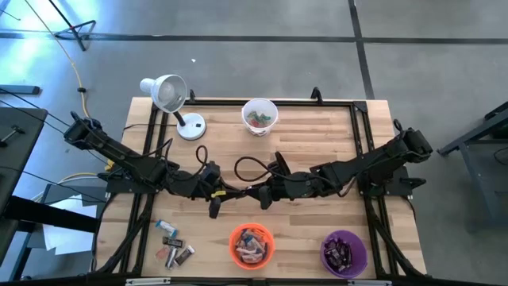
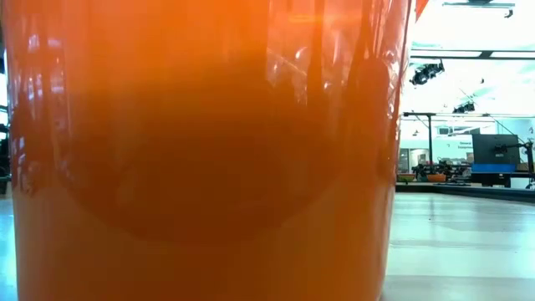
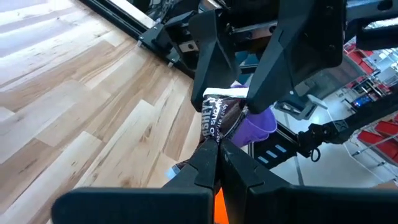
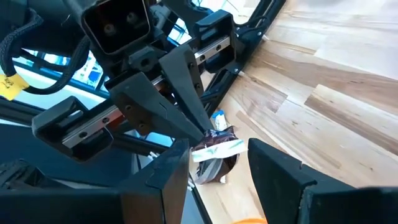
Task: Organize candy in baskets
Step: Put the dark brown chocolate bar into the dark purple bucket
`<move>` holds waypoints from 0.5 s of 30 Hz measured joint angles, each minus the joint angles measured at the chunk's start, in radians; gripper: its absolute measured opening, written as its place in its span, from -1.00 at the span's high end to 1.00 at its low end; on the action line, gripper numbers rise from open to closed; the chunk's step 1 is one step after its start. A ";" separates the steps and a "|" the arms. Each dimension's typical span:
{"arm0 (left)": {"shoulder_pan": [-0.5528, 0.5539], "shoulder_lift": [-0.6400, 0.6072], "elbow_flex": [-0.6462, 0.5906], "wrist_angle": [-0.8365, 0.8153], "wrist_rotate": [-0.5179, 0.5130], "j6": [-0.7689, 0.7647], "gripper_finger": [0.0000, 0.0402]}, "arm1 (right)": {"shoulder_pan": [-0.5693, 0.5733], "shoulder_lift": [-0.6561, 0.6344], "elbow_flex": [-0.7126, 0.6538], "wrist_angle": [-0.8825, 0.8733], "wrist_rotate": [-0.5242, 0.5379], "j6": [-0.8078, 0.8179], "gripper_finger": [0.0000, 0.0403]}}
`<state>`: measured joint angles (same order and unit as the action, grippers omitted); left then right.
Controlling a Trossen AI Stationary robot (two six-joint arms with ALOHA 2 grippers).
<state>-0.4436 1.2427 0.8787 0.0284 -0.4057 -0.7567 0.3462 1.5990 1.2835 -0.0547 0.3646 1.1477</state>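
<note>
My right gripper grabs the dark brown candy by its silvery body [image 4: 213, 168] next, to put it in the purple basket.
Over the middle of the table my two grippers meet tip to tip. My left gripper [image 3: 214, 158] is shut on a dark brown candy [image 3: 222, 117] with a white crimped end. My right gripper [image 4: 217, 171] is open, one finger on each side of that candy [image 4: 214, 152]; whether they touch it, I cannot tell. In the high view the left gripper [image 1: 228, 191] and right gripper [image 1: 251, 193] face each other. The white basket [image 1: 259, 116] stands at the far edge. The orange basket [image 1: 252, 245] and purple basket [image 1: 344, 252] stand at the near edge, each with candy inside. Several loose candies [image 1: 173, 242] lie near left. My left gripper pinches the candy's dark end [image 3: 217, 138] between its two fingertips [image 4: 200, 124]. The fingers come nearly level from the table's left. The candy is lifted clear of the table and sticks out past the fingertips, its white end [image 3: 224, 95] toward the right gripper.
A white desk lamp [image 1: 171, 99] stands at the far left, its base by the white basket. Black cables [image 1: 250, 168] loop over the table's middle. The orange basket [image 2: 201, 150] fills most of the low view. Bare wood lies between the baskets and the arms.
</note>
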 joint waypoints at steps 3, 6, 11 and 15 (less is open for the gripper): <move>0.008 0.000 0.000 0.005 0.000 0.000 1.00 | 0.000 0.000 0.000 0.000 0.006 -0.001 0.21; 0.016 0.000 -0.001 0.032 0.000 0.005 1.00 | -0.006 0.010 0.001 0.014 0.008 -0.002 0.21; 0.026 0.000 -0.001 0.049 0.001 0.027 1.00 | -0.014 0.040 0.002 0.052 0.001 -0.003 0.25; 0.023 0.000 -0.001 0.046 0.005 0.027 1.00 | -0.017 0.043 0.002 0.059 -0.003 -0.025 0.45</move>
<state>-0.4205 1.2427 0.8776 0.0745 -0.4006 -0.7296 0.3290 1.6418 1.2850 0.0047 0.3614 1.1231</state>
